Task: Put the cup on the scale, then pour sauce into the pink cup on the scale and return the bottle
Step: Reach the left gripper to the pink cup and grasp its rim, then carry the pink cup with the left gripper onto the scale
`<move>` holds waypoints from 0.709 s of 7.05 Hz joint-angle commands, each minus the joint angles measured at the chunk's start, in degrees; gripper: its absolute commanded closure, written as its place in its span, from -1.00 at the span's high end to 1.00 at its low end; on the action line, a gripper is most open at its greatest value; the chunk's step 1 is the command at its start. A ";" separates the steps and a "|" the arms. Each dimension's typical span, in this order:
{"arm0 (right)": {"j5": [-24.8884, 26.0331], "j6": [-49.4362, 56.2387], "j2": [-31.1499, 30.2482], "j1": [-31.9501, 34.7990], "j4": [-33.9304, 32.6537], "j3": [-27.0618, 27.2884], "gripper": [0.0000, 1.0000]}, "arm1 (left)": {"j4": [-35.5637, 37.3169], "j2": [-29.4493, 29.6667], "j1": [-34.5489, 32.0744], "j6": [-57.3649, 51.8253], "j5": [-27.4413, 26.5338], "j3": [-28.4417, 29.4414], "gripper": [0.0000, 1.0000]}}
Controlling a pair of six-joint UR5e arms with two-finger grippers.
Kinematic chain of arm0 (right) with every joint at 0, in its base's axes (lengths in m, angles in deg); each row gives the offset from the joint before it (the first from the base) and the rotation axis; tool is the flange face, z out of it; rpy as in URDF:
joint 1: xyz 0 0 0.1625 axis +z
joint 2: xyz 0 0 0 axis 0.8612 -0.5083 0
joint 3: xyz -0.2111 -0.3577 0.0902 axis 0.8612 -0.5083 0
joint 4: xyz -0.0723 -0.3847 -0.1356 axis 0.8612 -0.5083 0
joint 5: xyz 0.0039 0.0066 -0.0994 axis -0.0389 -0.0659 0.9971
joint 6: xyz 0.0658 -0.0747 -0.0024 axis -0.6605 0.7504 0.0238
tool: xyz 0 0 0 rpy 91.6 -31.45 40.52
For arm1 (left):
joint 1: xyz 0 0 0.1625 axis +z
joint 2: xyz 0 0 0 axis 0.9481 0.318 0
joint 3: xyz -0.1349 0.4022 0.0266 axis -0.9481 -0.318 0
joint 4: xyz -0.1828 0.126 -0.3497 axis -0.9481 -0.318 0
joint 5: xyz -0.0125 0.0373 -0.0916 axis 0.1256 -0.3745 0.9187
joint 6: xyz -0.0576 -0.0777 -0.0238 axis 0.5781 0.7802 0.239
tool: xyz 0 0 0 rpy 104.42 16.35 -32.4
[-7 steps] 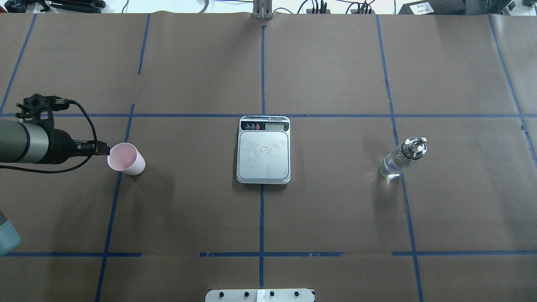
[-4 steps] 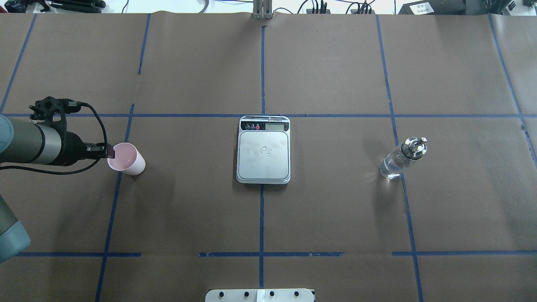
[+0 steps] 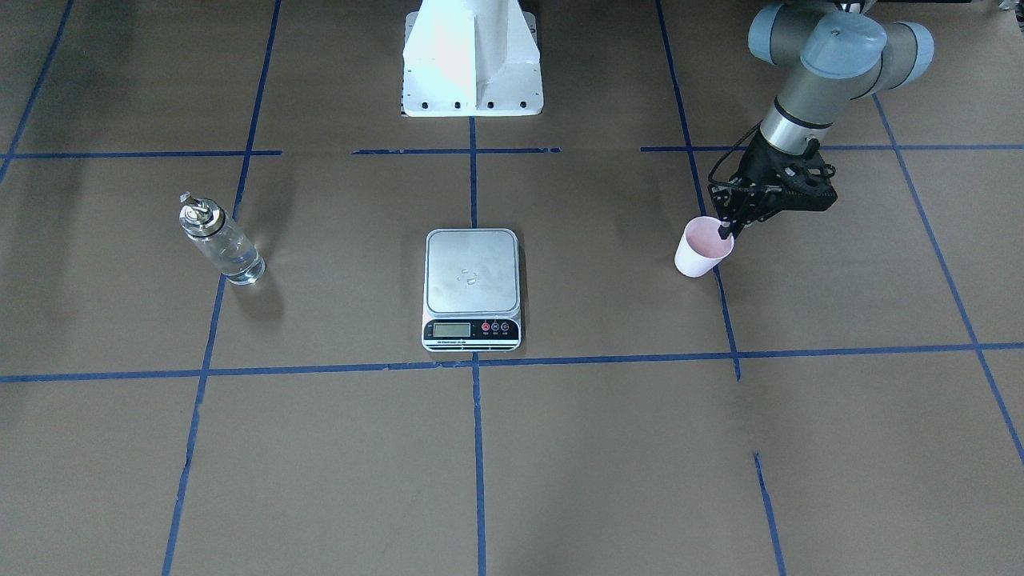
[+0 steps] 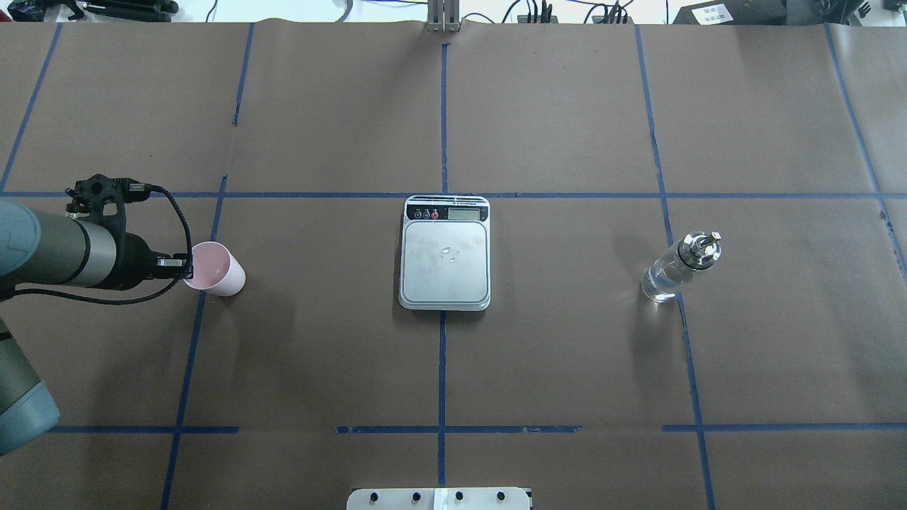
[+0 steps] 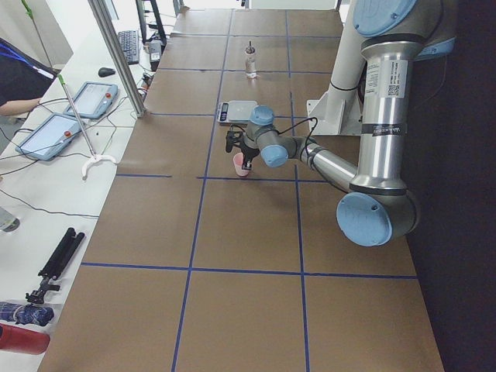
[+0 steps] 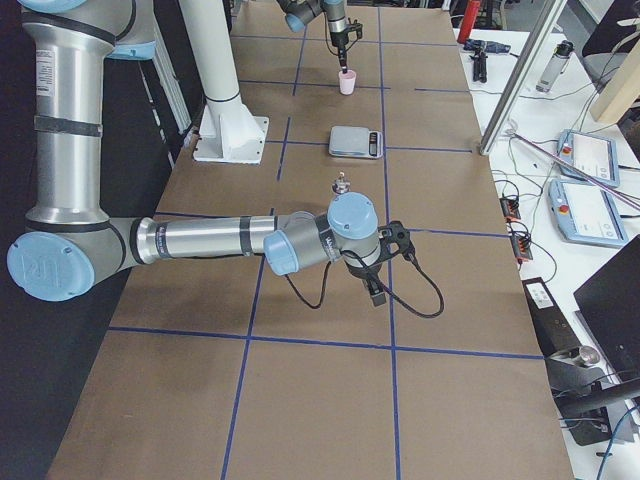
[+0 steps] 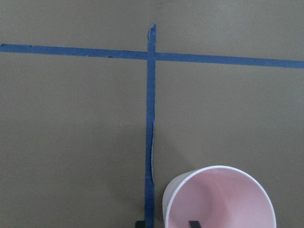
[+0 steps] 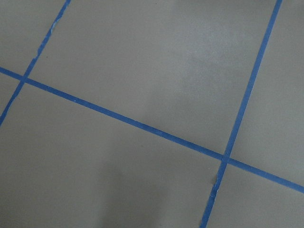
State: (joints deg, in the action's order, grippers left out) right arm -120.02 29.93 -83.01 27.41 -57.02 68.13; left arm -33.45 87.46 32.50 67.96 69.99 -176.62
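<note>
My left gripper grabs the cup by its rim (image 3: 711, 220) next, to set the pale pink cup upright on the steel scale (image 3: 471, 273).
The pale pink cup (image 4: 216, 269) stands upright on the brown table at the left, at the right in the front-facing view (image 3: 702, 248). My left gripper (image 4: 186, 263) is open at the cup's left rim. In the left wrist view one fingertip (image 7: 194, 223) is inside the cup (image 7: 218, 199) and the other is outside its wall. The steel scale (image 4: 445, 262) lies at the table's middle with nothing on it. The glass bottle (image 4: 673, 273) of clear liquid stands at the right. My right gripper (image 6: 376, 296) hangs over bare table near the bottle; I cannot tell whether it is open.
Blue tape lines divide the brown paper table into squares. The robot's white base (image 3: 472, 64) stands at the table's near edge behind the scale. Tablets and cables lie on the side bench (image 5: 70, 124).
My left gripper has moved a little right and lowered onto the cup's left rim, its fingers now either side of the wall. The cup, scale and bottle have not moved.
</note>
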 commanded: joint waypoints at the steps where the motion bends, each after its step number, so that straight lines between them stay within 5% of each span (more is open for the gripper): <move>1: 0.00 0.00 -0.09 0.06 0.00 0.02 1.00 | 0.18 0.19 0.11 -0.35 0.18 -0.34 -1.00; 2: 0.00 0.00 -0.09 0.06 0.00 0.02 1.00 | 3.57 1.14 0.03 -0.87 0.53 -2.35 -1.00; 3: 0.00 0.00 -0.09 0.06 0.00 0.02 1.00 | 14.40 6.37 0.03 -1.14 0.70 -5.93 -1.00; 5: 0.00 0.00 -0.53 0.06 0.00 0.11 1.00 | 34.72 24.27 0.37 -1.23 0.79 -6.06 -1.00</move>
State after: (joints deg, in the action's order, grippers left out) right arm -120.02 29.93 -83.40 27.47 -57.02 68.20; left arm -10.37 101.76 32.60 66.78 70.69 -182.43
